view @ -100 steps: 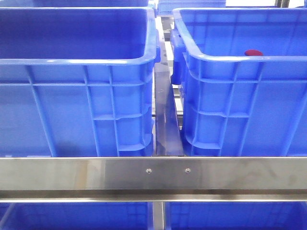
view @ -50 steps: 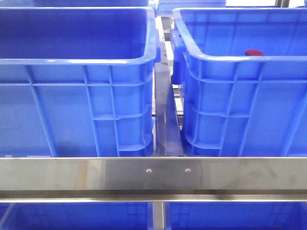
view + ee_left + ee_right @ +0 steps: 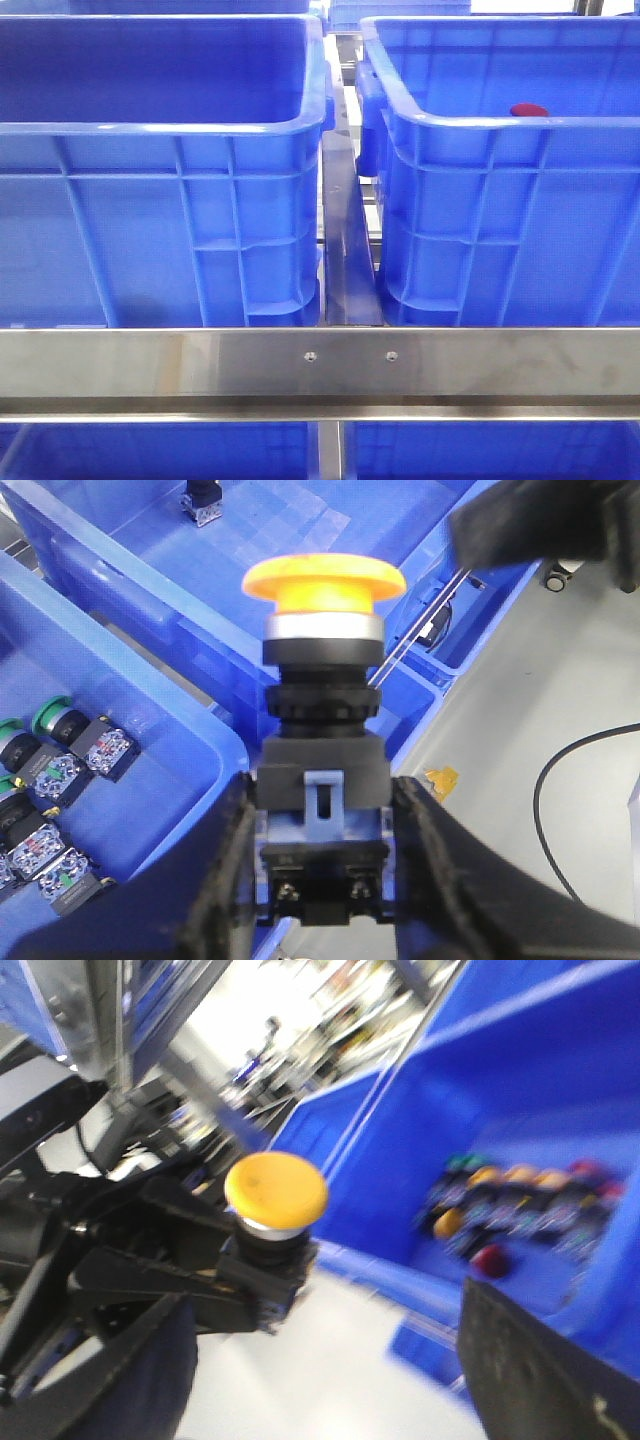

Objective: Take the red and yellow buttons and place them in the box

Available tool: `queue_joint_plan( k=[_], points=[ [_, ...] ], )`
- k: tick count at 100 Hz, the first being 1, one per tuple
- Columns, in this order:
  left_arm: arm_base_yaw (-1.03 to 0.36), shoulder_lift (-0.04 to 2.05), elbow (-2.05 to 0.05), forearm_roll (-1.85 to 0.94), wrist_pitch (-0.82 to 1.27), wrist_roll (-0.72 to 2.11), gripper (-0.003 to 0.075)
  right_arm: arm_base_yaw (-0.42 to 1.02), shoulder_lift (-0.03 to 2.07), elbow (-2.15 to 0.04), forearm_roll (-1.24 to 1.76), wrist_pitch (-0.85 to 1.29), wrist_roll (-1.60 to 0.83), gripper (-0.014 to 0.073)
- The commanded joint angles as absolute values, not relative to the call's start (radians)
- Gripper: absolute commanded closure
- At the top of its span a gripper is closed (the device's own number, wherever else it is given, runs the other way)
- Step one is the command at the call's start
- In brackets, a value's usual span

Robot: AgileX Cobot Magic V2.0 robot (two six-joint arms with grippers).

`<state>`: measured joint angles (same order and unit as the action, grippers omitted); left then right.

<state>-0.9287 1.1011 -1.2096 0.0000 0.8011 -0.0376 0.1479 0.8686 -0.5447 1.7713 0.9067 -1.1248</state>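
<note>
My left gripper's fingertips cover the black body of the yellow button, and my right gripper will next grab the button by its exposed yellow cap (image 3: pixel 276 1192).
My left gripper (image 3: pixel 322 885) is shut on the black and blue body of the yellow button (image 3: pixel 322 583), which stands upright between its fingers (image 3: pixel 225 880) over a blue crate's rim. The right wrist view, blurred, shows that same yellow button (image 3: pixel 276 1192) held in the left arm's black fingers, while my right gripper (image 3: pixel 330 1385) stands wide open with nothing between its fingers (image 3: pixel 540 1370). In the front view a red button (image 3: pixel 529 110) peeks over the near rim of the box (image 3: pixel 480 200), the right-hand ribbed crate. Neither gripper shows in the front view.
A second blue crate (image 3: pixel 150 200) with a dark smooth inside stands left of the box, with a steel rail (image 3: pixel 320 365) in front. A crate (image 3: pixel 120 720) holds several switches, some green-capped. Another crate (image 3: pixel 520 1110) holds several coloured buttons. A cable (image 3: pixel 570 780) lies on the grey floor.
</note>
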Motion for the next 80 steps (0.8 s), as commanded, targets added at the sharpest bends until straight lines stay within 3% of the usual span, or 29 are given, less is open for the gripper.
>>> queue_joint_plan(
  k=[1, 80],
  points=[
    [-0.937, 1.087, -1.235, 0.000, 0.731, -0.039, 0.0739, 0.145, 0.920, -0.608, 1.919, 1.023, -1.099, 0.0030],
    [-0.937, 1.087, -1.235, 0.000, 0.731, -0.039, 0.0739, 0.348, 1.230, -0.882, 1.919, 1.019, -1.060, 0.0032]
  ],
)
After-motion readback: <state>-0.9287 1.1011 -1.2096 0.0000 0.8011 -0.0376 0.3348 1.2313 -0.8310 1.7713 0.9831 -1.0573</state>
